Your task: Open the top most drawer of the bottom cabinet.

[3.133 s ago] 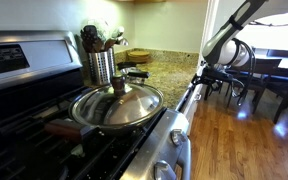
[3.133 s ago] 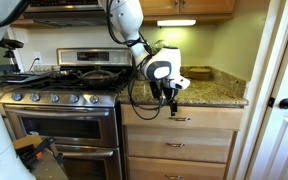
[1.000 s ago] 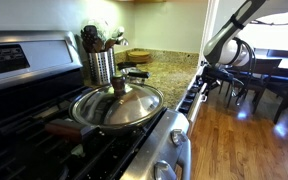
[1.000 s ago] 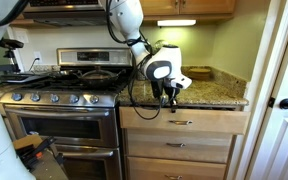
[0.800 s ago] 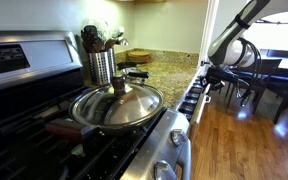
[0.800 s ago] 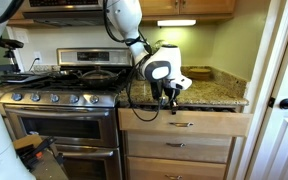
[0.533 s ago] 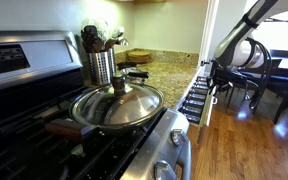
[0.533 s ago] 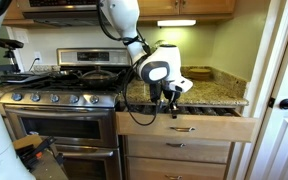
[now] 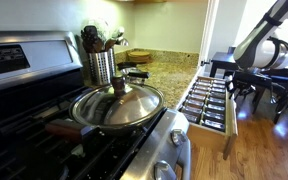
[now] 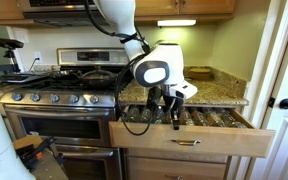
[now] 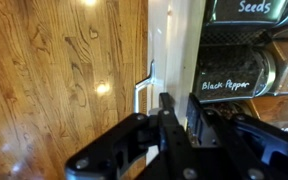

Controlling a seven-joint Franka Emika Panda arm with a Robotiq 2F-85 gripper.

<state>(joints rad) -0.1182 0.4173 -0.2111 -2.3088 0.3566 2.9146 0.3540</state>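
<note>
My gripper pulls the drawer farther out next before it releases it, since the countertop covers the drawer's back while fingers hold the drawer's front [image 9: 230, 126] [image 11: 171, 50].
The top most drawer [image 10: 219, 143] of the bottom cabinet [image 10: 179, 168] stands partly open, with rows of small dark jars [image 9: 206, 100] showing inside it. My gripper [image 10: 175, 122] hangs over the drawer's front edge at its middle. In the wrist view the gripper [image 11: 182, 108] is shut on the pale top edge of the drawer front [image 11: 174, 40], with the slim metal handle [image 11: 142, 88] just outside the fingers. A jar labelled Black Pepper [image 11: 234, 78] lies just behind the front. In an exterior view the gripper [image 9: 224, 72] sits at the drawer's outer end.
A steel stove [image 10: 59, 110] stands beside the cabinet, with a lidded pan [image 9: 117, 105] and a utensil canister [image 9: 101, 65] near it. The granite countertop [image 10: 219, 97] holds a wooden bowl [image 10: 198, 72]. A white door [image 10: 284, 90] and dining chairs [image 9: 279, 80] flank the wood floor [image 9: 264, 140].
The drawer has slid out from nearly closed to partly open. My gripper moved outward with it, away from the cabinet, keeping hold of the front.
</note>
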